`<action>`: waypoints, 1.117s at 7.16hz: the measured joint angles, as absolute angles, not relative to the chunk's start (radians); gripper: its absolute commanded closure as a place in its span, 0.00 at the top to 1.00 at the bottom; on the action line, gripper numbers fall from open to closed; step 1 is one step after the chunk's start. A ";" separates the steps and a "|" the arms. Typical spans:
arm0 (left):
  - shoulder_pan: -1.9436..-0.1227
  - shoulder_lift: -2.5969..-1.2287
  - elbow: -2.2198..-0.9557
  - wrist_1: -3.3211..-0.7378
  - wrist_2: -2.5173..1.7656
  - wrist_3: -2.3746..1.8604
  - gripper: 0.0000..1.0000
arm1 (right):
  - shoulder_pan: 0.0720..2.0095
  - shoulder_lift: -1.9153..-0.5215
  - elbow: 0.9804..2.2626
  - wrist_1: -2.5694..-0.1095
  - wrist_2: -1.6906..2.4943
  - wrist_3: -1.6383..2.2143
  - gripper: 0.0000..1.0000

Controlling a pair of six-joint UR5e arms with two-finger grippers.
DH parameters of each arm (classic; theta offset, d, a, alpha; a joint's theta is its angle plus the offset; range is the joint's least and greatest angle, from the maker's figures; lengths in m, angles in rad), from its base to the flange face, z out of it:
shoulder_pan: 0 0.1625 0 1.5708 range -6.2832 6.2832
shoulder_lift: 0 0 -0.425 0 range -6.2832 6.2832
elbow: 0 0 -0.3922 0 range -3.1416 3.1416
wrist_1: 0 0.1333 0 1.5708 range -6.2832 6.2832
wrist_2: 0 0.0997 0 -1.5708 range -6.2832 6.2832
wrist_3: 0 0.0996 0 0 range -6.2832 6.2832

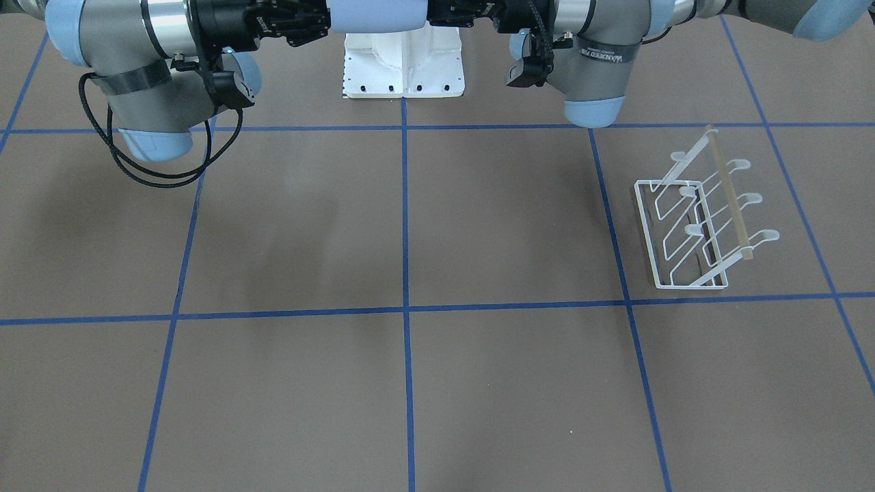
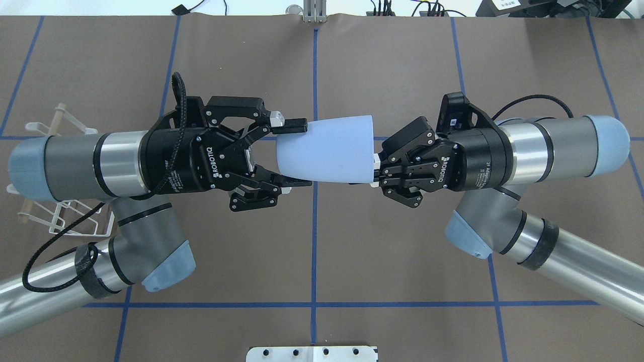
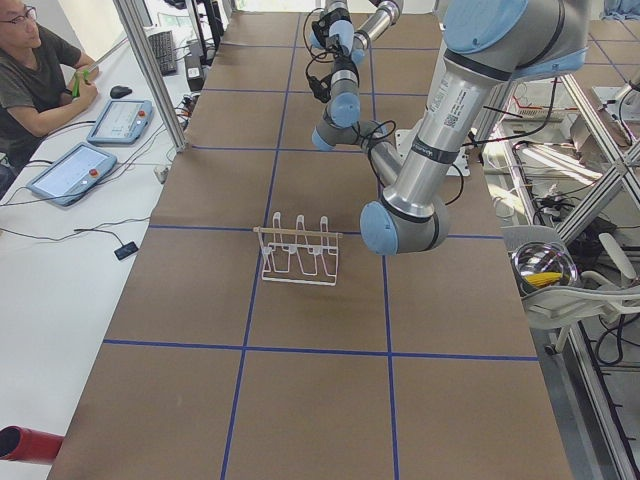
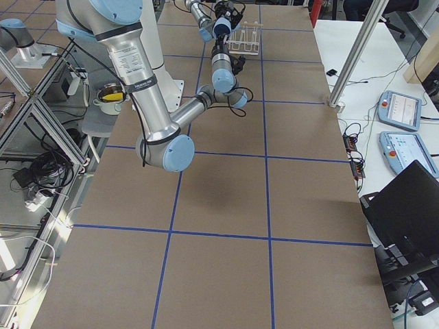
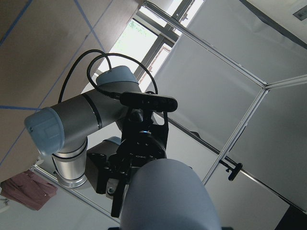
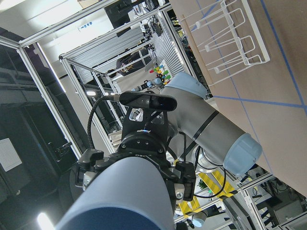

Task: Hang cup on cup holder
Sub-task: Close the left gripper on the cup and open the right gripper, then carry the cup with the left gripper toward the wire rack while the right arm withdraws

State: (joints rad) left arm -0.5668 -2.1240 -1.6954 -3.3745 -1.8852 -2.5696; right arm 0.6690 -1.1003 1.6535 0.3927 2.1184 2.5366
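Note:
I should next grab the light-blue cup by its closed end (image 1: 416,11) with my left gripper, which leaves the cup's opening free to go onto the cup holder (image 1: 697,225).
The light-blue cup (image 2: 327,148) is held on its side high above the table, between my two grippers. My right gripper (image 2: 375,171) is shut on the rim at its wide end. My left gripper (image 2: 294,153) is shut on the cup, its fingers (image 2: 291,124) touching the narrow closed end on both sides. In the front view the cup (image 1: 376,14) is at the top edge. The white wire cup holder (image 1: 697,225), with its wooden rod, stands on the table on my left side, partly hidden under my left arm in the overhead view (image 2: 55,125). No cup hangs on it.
The white bolted pedestal (image 1: 403,68) is at my base. Blue tape lines grid the brown table. An operator (image 3: 30,70) sits beside tablets across the table from my base. A metal bowl (image 3: 543,268) sits off the table near my base.

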 measured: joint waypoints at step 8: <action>-0.733 -1.993 -1.715 -3.252 -1.891 -2.279 0.00 | 0.875 -1.256 1.639 0.344 2.230 2.103 1.00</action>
State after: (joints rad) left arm -0.7326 -1.9932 -1.7148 -3.2518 -1.8914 -2.2793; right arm 0.8748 -1.2558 1.6394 0.3437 2.2302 2.1026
